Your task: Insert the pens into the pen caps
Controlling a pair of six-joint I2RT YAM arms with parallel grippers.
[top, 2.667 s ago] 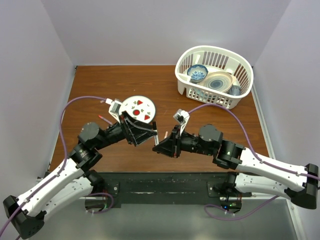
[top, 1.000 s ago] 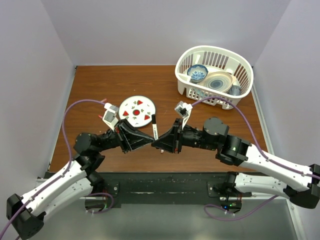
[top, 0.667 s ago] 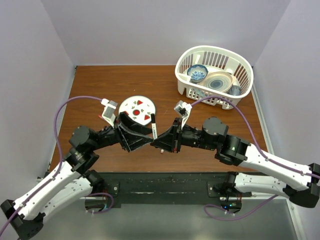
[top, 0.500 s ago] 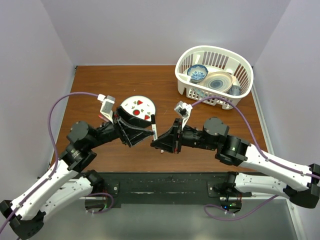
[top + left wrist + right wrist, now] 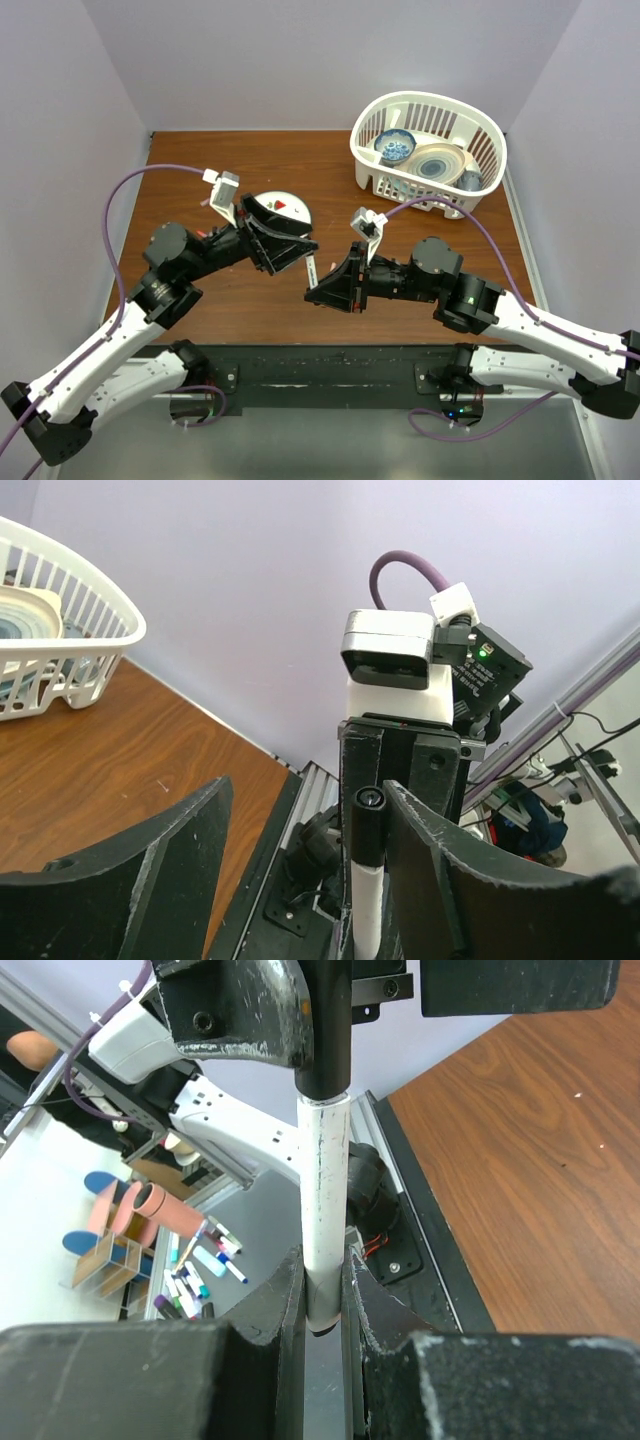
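Note:
I need to grab the dark pen cap [image 5: 308,247] [image 5: 368,825] by its sides with my left gripper next, while my right gripper holds the pen. The white pen is already in the cap.
My right gripper [image 5: 322,1260] is shut on the lower end of the white pen [image 5: 323,1180] and holds it upright above the table. A dark pen cap [image 5: 325,1040] sits on the pen's top end. In the left wrist view the capped pen [image 5: 366,905] stands between my left gripper's [image 5: 308,785] wide-open fingers [image 5: 130,870], close beside the right one, and the cap [image 5: 368,825] shows clearly. In the top view the left gripper [image 5: 298,252] is just above and left of the right gripper [image 5: 318,293] and the pen [image 5: 313,270]. Several other pens show in the background of the right wrist view.
A white plate with red strawberry marks [image 5: 287,205] lies on the wooden table [image 5: 200,170], partly under my left gripper. A white basket [image 5: 430,185] holding bowls and a plate stands at the back right.
My left gripper has opened and moved up, with the capped pen between its fingers. The dark cap stays on the white pen. My right gripper has moved slightly nearer with the pen.

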